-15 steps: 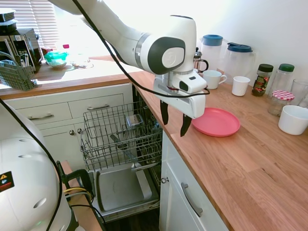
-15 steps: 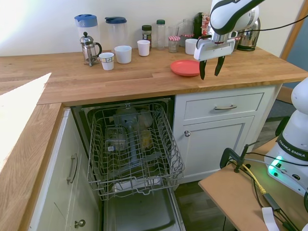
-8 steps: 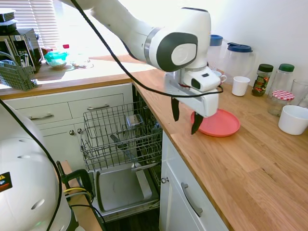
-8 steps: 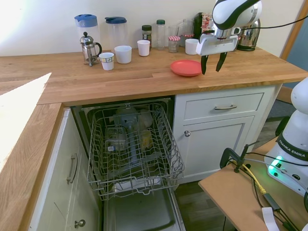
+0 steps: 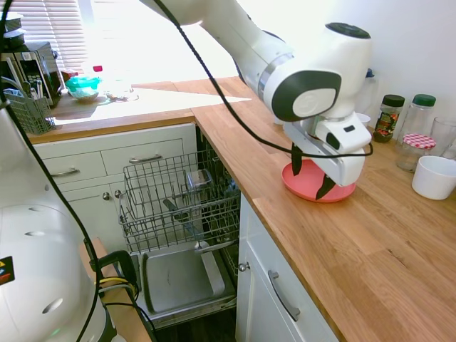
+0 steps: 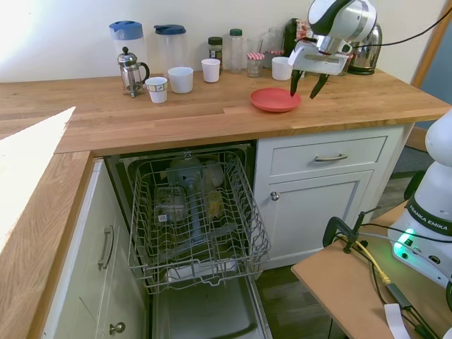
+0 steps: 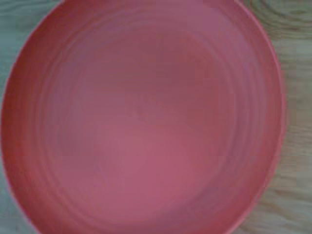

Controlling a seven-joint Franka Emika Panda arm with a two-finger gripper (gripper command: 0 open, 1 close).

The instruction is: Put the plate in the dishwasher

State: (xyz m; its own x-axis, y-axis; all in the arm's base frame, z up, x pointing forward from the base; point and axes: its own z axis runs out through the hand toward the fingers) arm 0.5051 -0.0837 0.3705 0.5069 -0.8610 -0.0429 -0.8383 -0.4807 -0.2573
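Note:
My gripper grabs the plate by its thin raised rim [image 5: 348,192] next, since the plate spreads too wide for my fingers across its top side.
The coral-pink plate [image 5: 303,189] lies flat on the wooden counter [image 5: 370,263], close to its front edge. My gripper [image 5: 310,174] hovers just over the plate, tilted, fingers open and empty. In the second exterior view the gripper [image 6: 304,88] stands over the right rim of the plate [image 6: 272,99]. The plate [image 7: 146,122] fills almost the whole wrist view, slightly blurred. The dishwasher is open under the counter: its grey wire rack [image 5: 178,199] is pulled out over the dropped door [image 5: 182,278]. The rack [image 6: 194,219] holds several items.
A white bowl [image 5: 434,177] and jars [image 5: 388,117] stand behind the plate. Mugs [image 6: 181,79], a French press [image 6: 131,70], two jugs [image 6: 169,46] and a kettle [image 6: 364,53] line the back wall. White drawers [image 6: 328,159] sit below the counter.
The gripper has moved from the counter's front edge, beside the plate, inward to directly over the plate and has tilted. It stays open. The plate has not moved.

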